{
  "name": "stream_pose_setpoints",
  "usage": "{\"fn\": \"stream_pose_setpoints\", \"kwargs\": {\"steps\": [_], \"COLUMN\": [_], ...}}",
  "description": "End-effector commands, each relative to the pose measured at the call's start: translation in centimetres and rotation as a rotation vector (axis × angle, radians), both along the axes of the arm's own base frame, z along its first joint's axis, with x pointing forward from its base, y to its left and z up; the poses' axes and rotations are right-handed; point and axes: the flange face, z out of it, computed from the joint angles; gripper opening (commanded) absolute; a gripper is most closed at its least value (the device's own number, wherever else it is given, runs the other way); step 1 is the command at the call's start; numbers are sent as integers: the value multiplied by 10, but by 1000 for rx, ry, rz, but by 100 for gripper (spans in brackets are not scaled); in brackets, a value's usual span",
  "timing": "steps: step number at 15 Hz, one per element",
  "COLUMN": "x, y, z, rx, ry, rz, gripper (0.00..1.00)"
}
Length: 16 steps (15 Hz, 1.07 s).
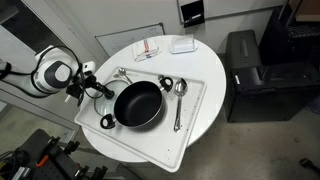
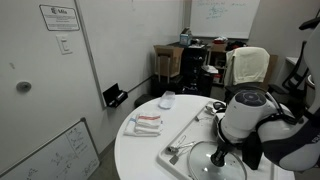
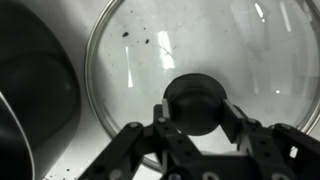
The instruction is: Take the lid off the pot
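The flat tray lies below the lid's glass, so it is time for my gripper to release the lid now. The lid would rest on the tray beside the black pot.
The black pot stands uncovered on the white tray, its dark interior showing. In the wrist view its dark wall fills the left edge. The glass lid is off the pot, beside it over the tray's end near the arm. It also shows in an exterior view. My gripper has its two fingers pressed on either side of the lid's dark knob. The gripper shows in both exterior views. I cannot tell whether the lid rests on the tray or hangs just above it.
A metal spoon lies on the tray beside the pot, and more utensils lie at the tray's far edge. A small white dish and a red-striped cloth sit on the round table. A black cabinet stands nearby.
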Motion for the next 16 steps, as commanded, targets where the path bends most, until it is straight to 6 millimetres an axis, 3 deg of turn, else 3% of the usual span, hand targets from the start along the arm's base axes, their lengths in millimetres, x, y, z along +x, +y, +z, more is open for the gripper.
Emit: {"fn": "stream_pose_setpoints", "kwargs": {"steps": [1,4,5,6,9,16], "x": [7,7,8,8,9,2], "y": [1,0,0,0,1,12], "z": [0,1,2,4,15,71], "rx": [1,6,8,12,37,141], "ry": [-31,-30,-31,-32,-40,-42], "rz": [20,15,12,8,-4,20], "gripper": [24,26,74,76,96,100]}}
